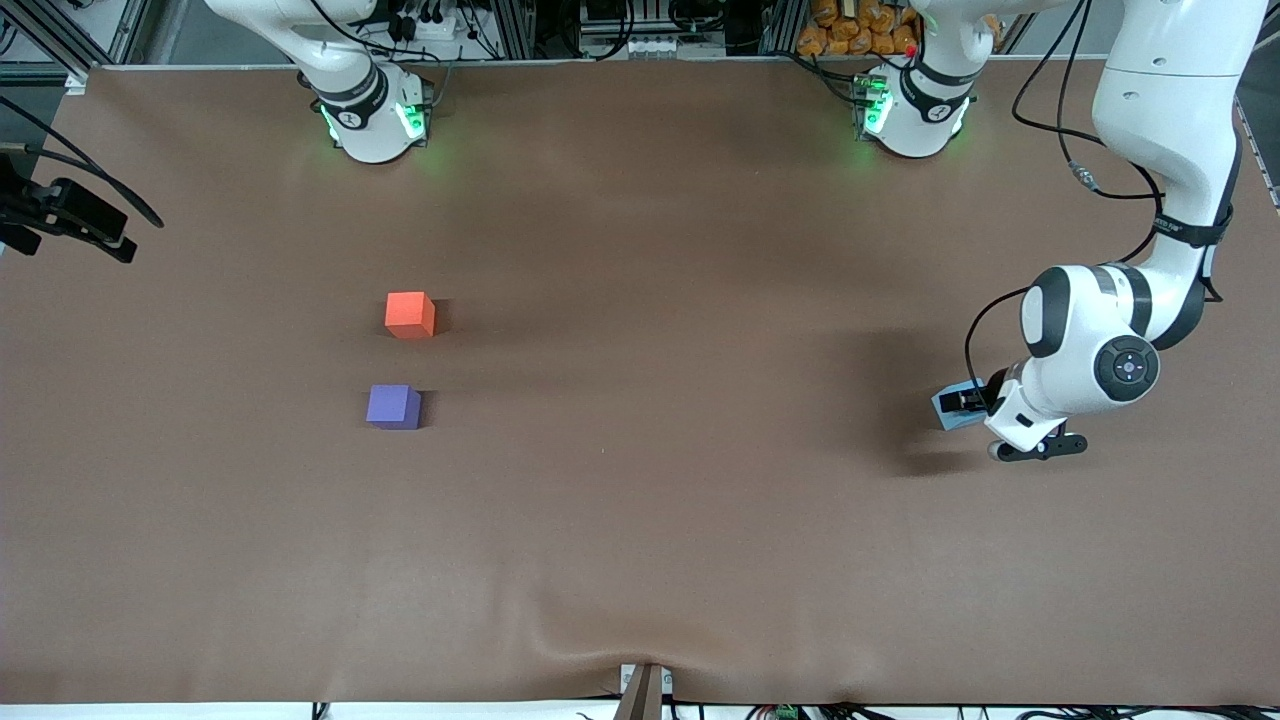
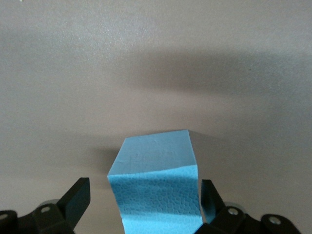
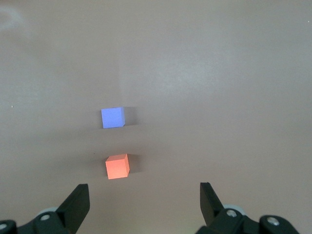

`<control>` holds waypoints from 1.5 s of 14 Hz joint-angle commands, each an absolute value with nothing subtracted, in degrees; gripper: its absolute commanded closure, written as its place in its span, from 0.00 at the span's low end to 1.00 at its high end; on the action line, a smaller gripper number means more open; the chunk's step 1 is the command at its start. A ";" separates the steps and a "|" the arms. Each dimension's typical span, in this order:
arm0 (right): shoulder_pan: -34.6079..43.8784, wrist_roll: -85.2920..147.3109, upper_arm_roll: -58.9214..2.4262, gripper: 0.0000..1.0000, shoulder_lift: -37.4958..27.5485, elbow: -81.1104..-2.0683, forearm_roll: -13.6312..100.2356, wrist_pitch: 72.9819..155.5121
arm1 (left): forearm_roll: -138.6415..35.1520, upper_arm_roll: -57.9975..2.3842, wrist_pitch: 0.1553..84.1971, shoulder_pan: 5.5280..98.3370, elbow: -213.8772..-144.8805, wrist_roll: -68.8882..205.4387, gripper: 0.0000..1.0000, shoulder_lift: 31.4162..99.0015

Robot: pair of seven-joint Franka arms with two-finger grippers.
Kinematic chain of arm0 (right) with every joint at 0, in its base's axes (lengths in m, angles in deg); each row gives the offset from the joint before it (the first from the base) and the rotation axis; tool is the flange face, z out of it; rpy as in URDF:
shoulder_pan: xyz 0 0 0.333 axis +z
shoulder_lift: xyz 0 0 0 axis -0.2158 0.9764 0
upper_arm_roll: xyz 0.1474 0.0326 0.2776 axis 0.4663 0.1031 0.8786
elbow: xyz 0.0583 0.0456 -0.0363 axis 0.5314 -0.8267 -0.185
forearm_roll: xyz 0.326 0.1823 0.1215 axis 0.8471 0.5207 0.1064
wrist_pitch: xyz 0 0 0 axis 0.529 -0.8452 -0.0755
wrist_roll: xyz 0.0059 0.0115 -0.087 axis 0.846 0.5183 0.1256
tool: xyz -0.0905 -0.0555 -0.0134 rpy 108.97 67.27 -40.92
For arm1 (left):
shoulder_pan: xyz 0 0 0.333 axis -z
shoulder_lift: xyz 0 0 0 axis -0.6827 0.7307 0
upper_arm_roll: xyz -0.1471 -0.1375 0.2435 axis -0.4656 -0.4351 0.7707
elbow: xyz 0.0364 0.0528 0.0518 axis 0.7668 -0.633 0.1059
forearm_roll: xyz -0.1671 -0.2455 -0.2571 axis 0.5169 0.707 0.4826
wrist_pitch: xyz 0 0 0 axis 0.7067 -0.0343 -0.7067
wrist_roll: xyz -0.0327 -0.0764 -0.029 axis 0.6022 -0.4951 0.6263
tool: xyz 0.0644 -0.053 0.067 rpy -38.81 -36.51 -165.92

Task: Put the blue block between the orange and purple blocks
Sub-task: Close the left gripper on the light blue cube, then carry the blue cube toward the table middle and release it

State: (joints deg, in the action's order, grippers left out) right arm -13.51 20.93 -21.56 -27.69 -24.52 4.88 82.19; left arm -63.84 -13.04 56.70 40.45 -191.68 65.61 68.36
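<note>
The fingers of my left gripper reach down on either side of the blue block and closing would catch it, so it is now time to close on it.
The sky-blue block (image 1: 950, 410) lies on the brown table near the left arm's end. My left gripper (image 1: 962, 404) is low around it, open. In the left wrist view the blue block (image 2: 156, 190) sits between the fingers: one finger (image 2: 208, 197) is against its side and the other finger (image 2: 78, 200) stands apart from it. The orange block (image 1: 410, 314) and the purple block (image 1: 393, 407) sit toward the right arm's end, the purple one nearer the front camera, with a gap between them. My right gripper (image 3: 144, 200) is open and empty, high above the table, and sees the orange block (image 3: 117, 166) and the purple block (image 3: 112, 117).
My black right gripper shows over the table edge at the right arm's end. A small bracket (image 1: 645, 690) sits at the table's near edge. Both arm bases (image 1: 375, 115) stand at the edge farthest from the front camera.
</note>
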 commanded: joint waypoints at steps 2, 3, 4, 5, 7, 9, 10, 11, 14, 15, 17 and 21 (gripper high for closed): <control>-13.34 21.50 -21.66 0.00 -27.38 -23.78 5.23 81.77 | -63.29 -13.26 57.90 40.42 -193.92 65.23 0.00 66.66; -13.25 21.50 -21.66 0.00 -27.38 -23.78 5.23 81.77 | -63.29 -13.26 57.90 40.42 -193.92 65.23 0.00 66.74; -13.34 21.50 -21.66 0.00 -27.38 -23.78 5.23 81.77 | -63.29 -13.26 57.90 40.51 -193.84 65.23 0.00 66.75; -13.34 21.50 -21.66 0.00 -27.38 -23.78 5.23 81.77 | -63.29 -13.26 57.99 40.51 -193.84 65.23 0.04 66.75; -13.34 21.50 -21.66 0.00 -27.38 -23.78 5.23 81.68 | -63.37 -13.26 57.99 40.51 -193.75 65.23 0.71 66.75; -13.43 21.50 -21.66 0.00 -27.38 -23.78 5.23 81.68 | -63.37 -13.35 57.90 40.51 -193.57 65.23 0.81 66.48; -13.43 21.50 -21.66 0.00 -27.38 -23.78 5.23 81.68 | -63.37 -13.44 57.90 40.51 -193.40 65.32 0.81 66.22; -13.34 21.50 -21.66 0.00 -27.38 -23.78 5.23 81.68 | -63.37 -13.52 57.90 40.68 -193.14 65.41 0.81 65.87; -13.43 21.50 -21.66 0.00 -27.38 -23.78 5.23 81.68 | -63.81 -15.53 57.82 41.91 -192.43 65.50 0.81 62.54; -13.43 21.50 -21.66 0.00 -27.38 -23.78 5.23 81.68 | -63.81 -17.02 57.73 42.09 -192.08 65.32 0.81 61.57; -13.34 21.50 -21.66 0.00 -27.38 -23.78 5.23 81.68 | -63.72 -21.76 57.55 42.00 -192.17 64.19 0.81 59.20; -13.34 21.50 -21.66 0.00 -27.38 -23.78 5.23 81.77 | -63.20 -33.54 57.38 42.88 -190.50 45.24 0.80 59.01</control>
State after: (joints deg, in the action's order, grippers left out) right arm -13.50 20.94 -21.55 -27.69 -24.52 4.88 82.18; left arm -63.76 -29.38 57.78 42.19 -190.98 52.36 59.19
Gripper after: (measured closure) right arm 0.000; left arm 0.458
